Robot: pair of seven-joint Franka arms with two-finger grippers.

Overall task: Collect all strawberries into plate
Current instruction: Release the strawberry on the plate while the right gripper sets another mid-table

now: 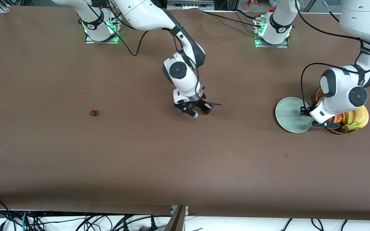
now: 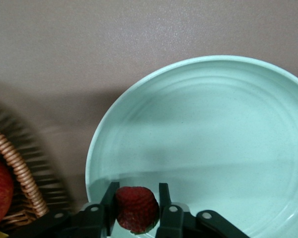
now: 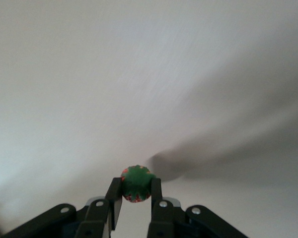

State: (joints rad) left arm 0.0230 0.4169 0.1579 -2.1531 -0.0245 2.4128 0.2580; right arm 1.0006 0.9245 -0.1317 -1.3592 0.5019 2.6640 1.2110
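Observation:
The green-topped strawberry is still apart from the mint-green plate (image 1: 289, 114), with tabletop between them, so my right gripper needs to move the strawberry closer before it lets go.
My left gripper (image 1: 315, 124) is shut on a red strawberry (image 2: 135, 210) and holds it over the rim of the pale mint-green plate (image 1: 289, 114) on the side next to the basket. In the left wrist view the plate (image 2: 213, 139) shows bare. My right gripper (image 1: 200, 111) is low over the middle of the table, shut on a second strawberry (image 3: 137, 184) whose green top faces the camera. A third strawberry (image 1: 93, 112) lies alone on the table toward the right arm's end.
A brown wicker basket (image 1: 339, 131) with a red-yellow apple (image 1: 338, 118) and bananas (image 1: 356, 118) stands close to the plate, toward the left arm's end; its rim (image 2: 20, 173) shows beside the left gripper. A brown cloth covers the table.

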